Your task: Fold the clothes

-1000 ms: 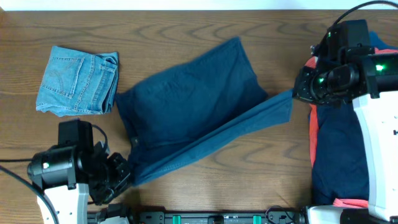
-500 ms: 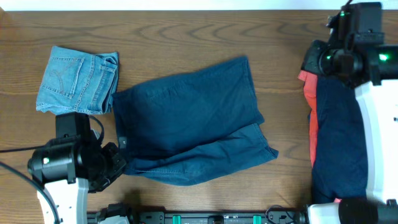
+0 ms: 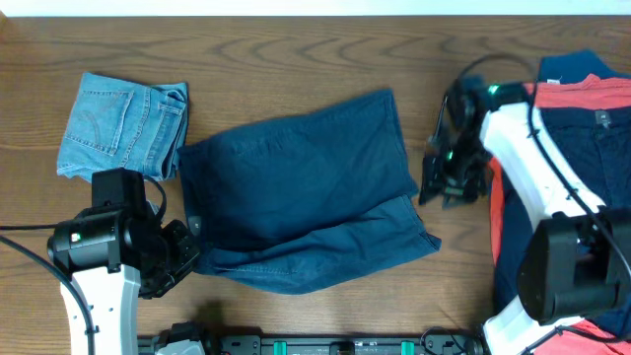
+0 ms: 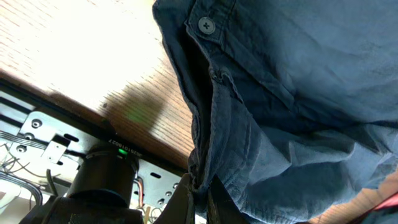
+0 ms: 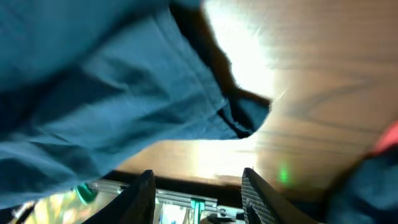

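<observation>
The robot's right gripper will next fold the navy shorts evenly, so it will grab their folded-over edge beside it, opposite the corner the left gripper holds.
Dark navy shorts (image 3: 306, 192) lie folded over on the wooden table's middle. My left gripper (image 3: 187, 258) is at their lower left corner, shut on the edge of the cloth. In the left wrist view the fabric (image 4: 298, 93) is pinched between the jaws of that gripper (image 4: 200, 199), below a button (image 4: 206, 25). My right gripper (image 3: 446, 183) hovers just right of the shorts' right edge. In the right wrist view it (image 5: 198, 186) is open with nothing between the fingers, and the shorts (image 5: 93, 87) lie ahead of it.
Folded light-blue denim (image 3: 123, 128) rests at the back left. A pile with a coral-red garment (image 3: 592, 94) and a navy garment (image 3: 601, 158) fills the right side, under my right arm. A metal rail (image 3: 345, 345) runs along the table's front edge.
The stretched shorts leg dropped slack onto the table, at the front of the shorts. The right gripper let go, swung away, then came down beside the right edge with jaws opened. The left gripper stayed shut on the cloth.
</observation>
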{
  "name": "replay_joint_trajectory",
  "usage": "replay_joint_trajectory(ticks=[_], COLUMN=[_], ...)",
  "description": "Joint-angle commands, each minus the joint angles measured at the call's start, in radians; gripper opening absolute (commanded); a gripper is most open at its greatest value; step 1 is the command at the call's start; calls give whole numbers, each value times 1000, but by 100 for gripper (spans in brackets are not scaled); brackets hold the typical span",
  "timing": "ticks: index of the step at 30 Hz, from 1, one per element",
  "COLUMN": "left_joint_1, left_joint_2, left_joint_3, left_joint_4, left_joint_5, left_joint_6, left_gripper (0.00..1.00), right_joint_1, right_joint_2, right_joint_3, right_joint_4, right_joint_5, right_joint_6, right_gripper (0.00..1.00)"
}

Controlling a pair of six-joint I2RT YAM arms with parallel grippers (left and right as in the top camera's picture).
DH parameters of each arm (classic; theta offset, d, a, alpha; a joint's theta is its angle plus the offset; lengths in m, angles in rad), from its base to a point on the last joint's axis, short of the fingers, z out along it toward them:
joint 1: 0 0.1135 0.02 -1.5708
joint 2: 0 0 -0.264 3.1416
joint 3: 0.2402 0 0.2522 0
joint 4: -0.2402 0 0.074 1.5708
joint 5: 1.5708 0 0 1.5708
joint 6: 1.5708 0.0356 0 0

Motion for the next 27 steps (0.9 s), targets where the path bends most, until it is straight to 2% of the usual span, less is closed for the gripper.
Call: replay_joint_trajectory(ticks=[1,8,14,19,24,27], left_joint_1=[3,3,3,3,3,3], left_joint_2=[1,1,1,1,1,1], left_joint_3=[8,8,8,8,8,8], left_joint_4=[3,3,4,7,6,3], left_joint_5=[-20,-19,-19,-19,-19,-19], left_joint_6=[17,17,17,17,17,17], left_gripper=[6,6,6,6,6,6], right_joint_1=[5,6,6,6,2,-12], right_joint_2=[-3,-3,-3,-3,-8,-28], right_joint_3=[-103,-297,-344,-350,-344,-319], right_joint_4=[43,237,332,430,451,405], right_joint_5=[-133,-160,-160,-160,-160,-159], right_joint_6=[-80,-24,14,40,45,41], right_gripper=[44,45,45,32,2,1])
